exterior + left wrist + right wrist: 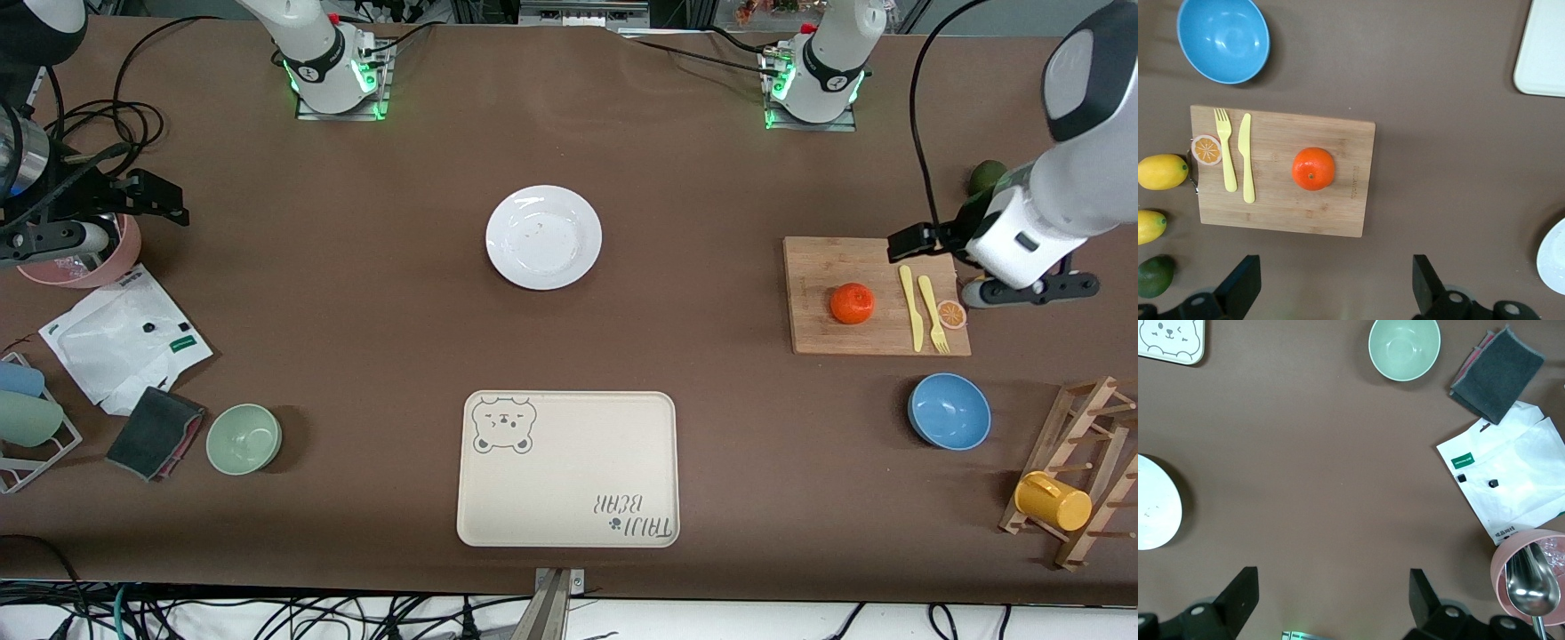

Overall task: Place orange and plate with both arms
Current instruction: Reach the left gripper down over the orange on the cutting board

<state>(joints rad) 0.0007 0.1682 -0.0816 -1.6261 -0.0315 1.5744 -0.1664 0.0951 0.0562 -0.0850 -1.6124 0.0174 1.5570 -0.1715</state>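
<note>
My left gripper should next take hold of the orange [852,303] by its round sides and pick it up, so that I can place it on the white plate [543,236].
The orange [852,303] sits on a wooden cutting board [818,267] toward the left arm's end of the table. It also shows in the left wrist view [1313,168]. The white plate [543,236] lies empty at mid-table, farther from the front camera than the cream tray; its edge shows in the right wrist view [1155,503]. My left gripper [996,267] [1331,293] is open and empty, high over the table beside the board. My right gripper [84,222] [1331,607] is open and empty, over the table by a pink bowl [89,262].
A yellow fork and knife [920,307] and an orange slice [952,314] share the board. Lemons [1161,171] lie beside it. A cream bear tray [569,480], a blue bowl [949,411], a green bowl [244,438], a white pouch [124,342], a grey cloth [156,433] and a mug rack [1076,480] are nearer the front camera.
</note>
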